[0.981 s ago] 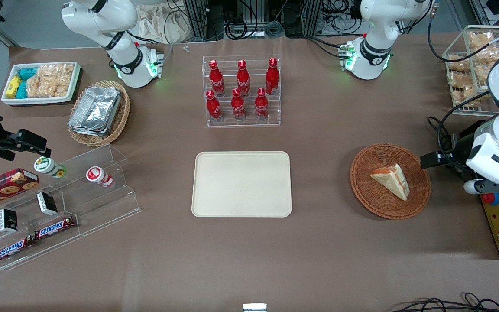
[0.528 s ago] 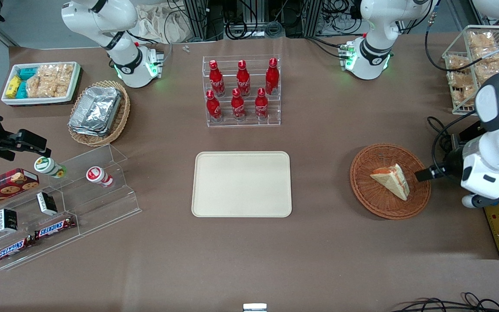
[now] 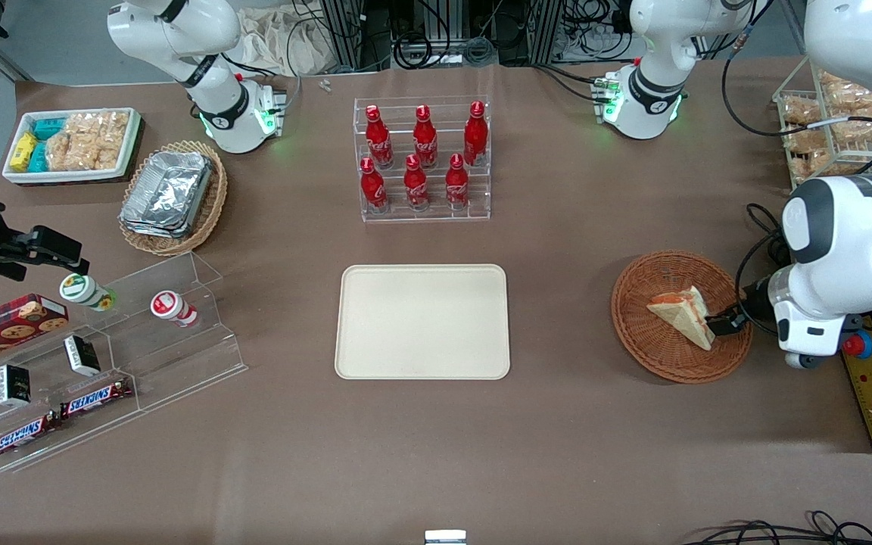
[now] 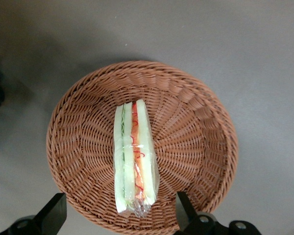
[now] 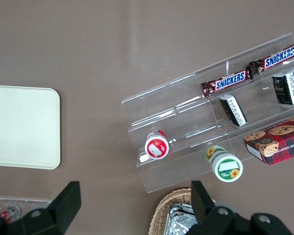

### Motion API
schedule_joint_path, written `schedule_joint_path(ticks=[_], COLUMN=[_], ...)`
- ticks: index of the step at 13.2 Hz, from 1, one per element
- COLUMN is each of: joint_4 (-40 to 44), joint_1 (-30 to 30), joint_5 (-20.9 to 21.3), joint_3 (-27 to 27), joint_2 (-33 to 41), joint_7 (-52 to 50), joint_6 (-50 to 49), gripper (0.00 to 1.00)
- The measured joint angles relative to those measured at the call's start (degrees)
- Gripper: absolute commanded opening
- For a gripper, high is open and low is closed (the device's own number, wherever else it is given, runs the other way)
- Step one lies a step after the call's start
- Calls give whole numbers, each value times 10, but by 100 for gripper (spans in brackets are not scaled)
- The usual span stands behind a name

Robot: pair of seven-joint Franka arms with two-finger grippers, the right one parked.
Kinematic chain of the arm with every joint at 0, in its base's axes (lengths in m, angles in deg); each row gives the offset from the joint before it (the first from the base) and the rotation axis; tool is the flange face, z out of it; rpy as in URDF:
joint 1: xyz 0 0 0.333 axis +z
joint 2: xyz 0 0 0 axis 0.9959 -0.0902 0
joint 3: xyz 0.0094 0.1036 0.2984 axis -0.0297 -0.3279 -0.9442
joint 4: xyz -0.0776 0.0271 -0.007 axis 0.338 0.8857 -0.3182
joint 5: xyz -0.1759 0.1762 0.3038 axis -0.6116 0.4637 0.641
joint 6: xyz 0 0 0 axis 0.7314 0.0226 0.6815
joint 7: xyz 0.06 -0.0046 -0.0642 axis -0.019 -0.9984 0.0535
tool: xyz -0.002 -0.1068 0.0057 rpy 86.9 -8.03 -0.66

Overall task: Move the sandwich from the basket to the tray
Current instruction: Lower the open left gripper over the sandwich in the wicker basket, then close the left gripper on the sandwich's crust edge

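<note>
To place the sandwich on the cream tray, my left gripper should next take hold of the sandwich by its gathered clear-wrap end (image 4: 140, 204).
The sandwich (image 3: 680, 313), a pale bread wedge in clear wrap with red-orange and green filling, lies in the round reddish-brown wicker basket (image 3: 663, 357) toward the working arm's end of the table. My left gripper (image 3: 725, 325) hangs over the basket's rim, close beside the sandwich. In the left wrist view the gripper (image 4: 119, 202) is open, its two black fingers (image 4: 185, 210) standing wide on either side of the sandwich (image 4: 134, 156) without touching it, above the basket (image 4: 198, 127). The cream tray (image 3: 422, 321) sits bare at the table's middle.
A clear rack of red bottles (image 3: 425, 159) stands farther from the camera than the tray. Toward the parked arm's end are an oval basket of foil containers (image 3: 172, 198), a white snack box (image 3: 73, 144) and an acrylic shelf (image 3: 103, 356). A wire snack rack (image 3: 829, 113) stands near the working arm.
The left arm has swung lower and inward over the basket; its gripper moved from outside the rim to just beside the sandwich. Sandwich, basket and tray have not moved.
</note>
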Motion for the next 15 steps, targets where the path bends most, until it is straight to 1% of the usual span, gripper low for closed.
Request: schedule_joint_path(ticks=[3,8,10,15], joint_4=[-29,-99,-113,-127], joint_1=[-1,-1,-1,-2], joint_5=[0,-2,-5,-39], joint_3=[0,0,1,1], joint_2=[0,0,0,0], joint_7=[-29,-43,-45,-47], joint_6=[29,119,134,153], gripper=[100,100,100,100])
